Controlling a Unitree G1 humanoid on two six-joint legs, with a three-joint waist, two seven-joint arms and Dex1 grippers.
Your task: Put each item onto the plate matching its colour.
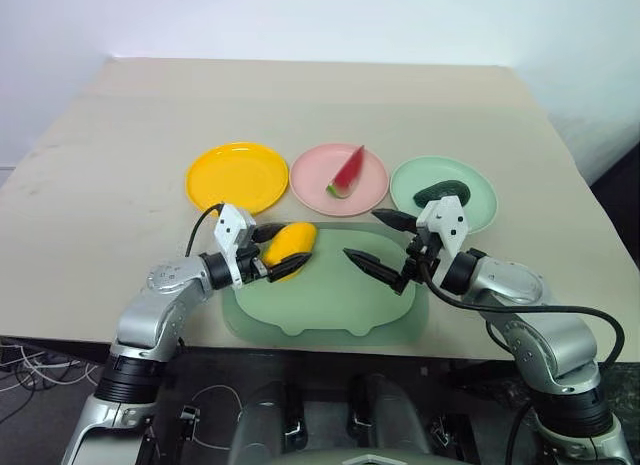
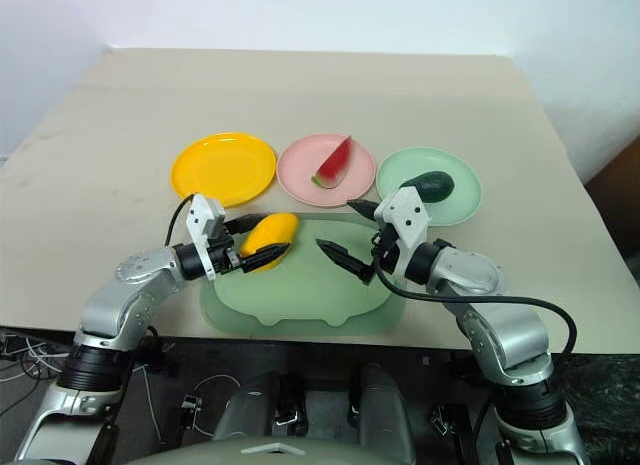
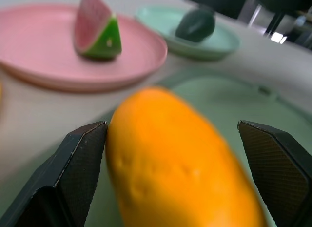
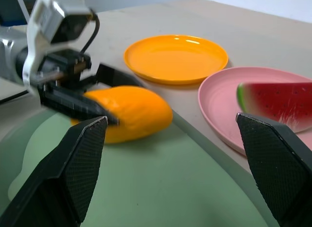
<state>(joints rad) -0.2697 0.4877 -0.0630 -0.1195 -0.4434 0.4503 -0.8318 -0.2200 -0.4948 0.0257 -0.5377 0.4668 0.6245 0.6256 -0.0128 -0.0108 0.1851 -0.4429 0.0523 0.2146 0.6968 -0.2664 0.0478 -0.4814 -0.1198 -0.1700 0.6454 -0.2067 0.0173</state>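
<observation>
The mango has my left gripper's fingers reaching down on either side of it above the green mat, so my left gripper needs to close on it.
The yellow-orange mango lies on the back left corner of the green mat. My left gripper is open, one finger on each side of the mango; in the left wrist view one finger stands at its skin and the other is apart. The right gripper hangs open over the mat, holding nothing. Empty, the yellow plate sits at the left of the row. A watermelon wedge lies on the pink plate, and the dark avocado on the mint plate.
The large green pig-shaped mat lies near the table's front edge, under both grippers. The three plates stand in a row just behind it. Bare beige tabletop stretches behind the plates and to both sides.
</observation>
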